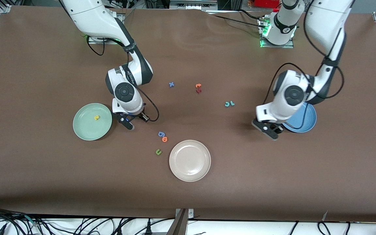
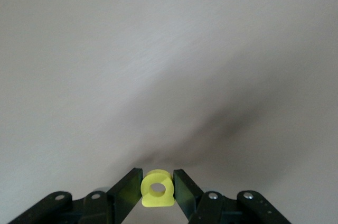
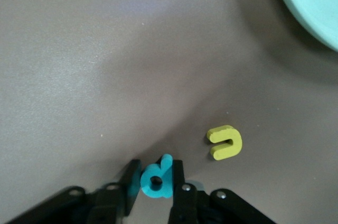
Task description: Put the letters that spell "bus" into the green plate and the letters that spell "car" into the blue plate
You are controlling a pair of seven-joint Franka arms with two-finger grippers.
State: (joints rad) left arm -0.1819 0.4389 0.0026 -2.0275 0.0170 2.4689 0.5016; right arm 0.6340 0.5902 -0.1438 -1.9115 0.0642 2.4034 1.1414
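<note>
I need to move the yellow a in my left gripper toward the blue plate before I release it, because it is hanging short of the blue plate's rim (image 1: 292,131).
My right gripper (image 1: 128,123) is down at the table beside the green plate (image 1: 86,130), shut on the teal d (image 3: 157,179). The yellow u (image 3: 226,142) lies on the table close to that gripper (image 3: 156,174), near the green plate's rim (image 3: 311,2). A yellow s (image 1: 96,117) lies in the green plate. My left gripper (image 1: 270,132) is low beside the blue plate (image 1: 305,122), and in the left wrist view this gripper (image 2: 157,180) is shut on the yellow a (image 2: 157,195). The teal c and r (image 1: 229,103) lie together mid-table.
A beige plate (image 1: 190,160) sits nearer the front camera. A blue g (image 1: 161,134), an orange letter (image 1: 164,139) and a green u (image 1: 158,151) lie beside it. A blue x (image 1: 171,84) and orange and dark red letters (image 1: 198,88) lie toward the bases.
</note>
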